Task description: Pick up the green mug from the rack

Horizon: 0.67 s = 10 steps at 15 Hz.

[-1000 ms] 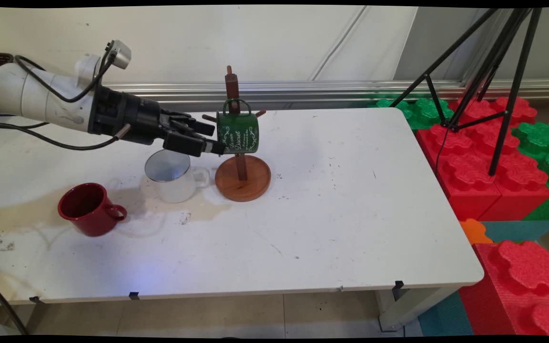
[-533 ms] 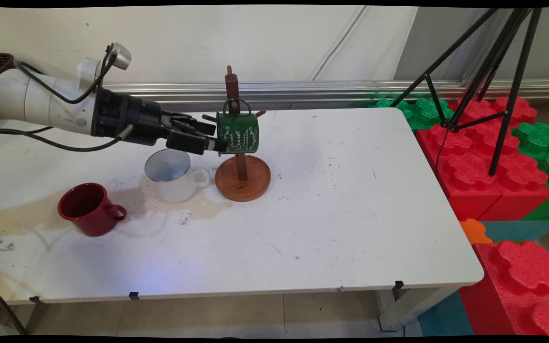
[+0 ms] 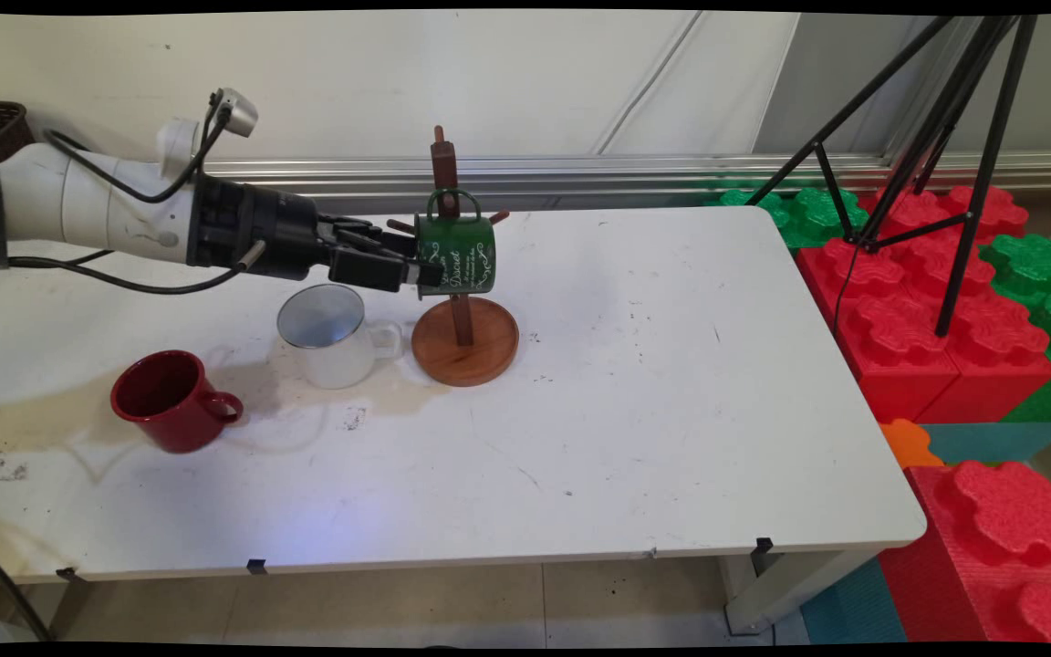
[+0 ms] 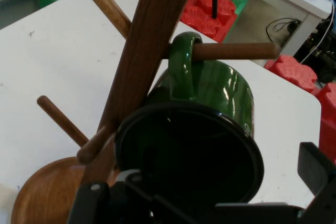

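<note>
I will next grab the mug by its black rim (image 3: 419, 239) with my gripper, so the green mug's handle (image 3: 470, 198) is left free to slide off the wooden peg.
A dark green mug (image 3: 457, 255) with white lettering hangs by its handle on a peg of the wooden mug tree (image 3: 463, 333), its mouth facing left. My gripper (image 3: 411, 260) reaches in level from the left and is open at the mug's rim. In the hand view the mug's black mouth (image 4: 189, 156) fills the space ahead of the gripper (image 4: 205, 195). One finger (image 4: 317, 169) stands clear outside the rim on the right, with a gap to the mug wall. The handle (image 4: 181, 66) loops over the peg (image 4: 236, 51).
A white mug (image 3: 334, 342) stands just below my hand, left of the tree's round base. A red mug (image 3: 170, 401) sits further left toward the front. Red and green foam blocks (image 3: 945, 310) and a black tripod (image 3: 936, 137) stand right of the table.
My arm has slid a little to the right, bringing the gripper closer against the green mug's rim. The mug and tree have not moved.
</note>
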Each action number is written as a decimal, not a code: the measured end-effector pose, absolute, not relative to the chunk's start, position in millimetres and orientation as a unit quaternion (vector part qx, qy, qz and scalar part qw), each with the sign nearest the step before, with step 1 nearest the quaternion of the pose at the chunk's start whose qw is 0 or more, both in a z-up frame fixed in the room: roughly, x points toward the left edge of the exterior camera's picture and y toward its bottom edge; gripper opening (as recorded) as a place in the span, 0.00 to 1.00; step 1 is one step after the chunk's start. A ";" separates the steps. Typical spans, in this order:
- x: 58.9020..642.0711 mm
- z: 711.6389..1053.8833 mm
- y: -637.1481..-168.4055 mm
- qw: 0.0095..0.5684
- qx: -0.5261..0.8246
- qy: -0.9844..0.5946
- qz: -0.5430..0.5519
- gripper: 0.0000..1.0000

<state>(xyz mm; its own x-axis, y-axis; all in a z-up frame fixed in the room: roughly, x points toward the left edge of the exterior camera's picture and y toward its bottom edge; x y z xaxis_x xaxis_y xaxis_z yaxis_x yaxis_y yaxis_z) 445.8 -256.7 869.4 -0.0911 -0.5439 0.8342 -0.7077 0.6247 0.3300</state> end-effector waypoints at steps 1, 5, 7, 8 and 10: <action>445.2 868.6 -257.1 0.524 0.427 -0.733 0.079 1.00; 443.6 866.6 -257.9 0.527 0.429 -0.730 0.080 1.00; 443.2 865.9 -257.6 0.528 0.429 -0.729 0.079 0.00; 443.1 865.4 -257.4 0.528 0.428 -0.729 0.078 0.00; 443.2 865.0 -256.5 0.529 0.427 -0.730 0.078 0.00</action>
<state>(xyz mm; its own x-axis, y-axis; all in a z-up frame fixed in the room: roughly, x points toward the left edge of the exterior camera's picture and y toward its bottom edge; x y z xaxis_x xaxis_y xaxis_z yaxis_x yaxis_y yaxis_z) 443.2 -256.5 865.0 -0.0765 -0.5408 0.8377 -0.7053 0.6232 0.3379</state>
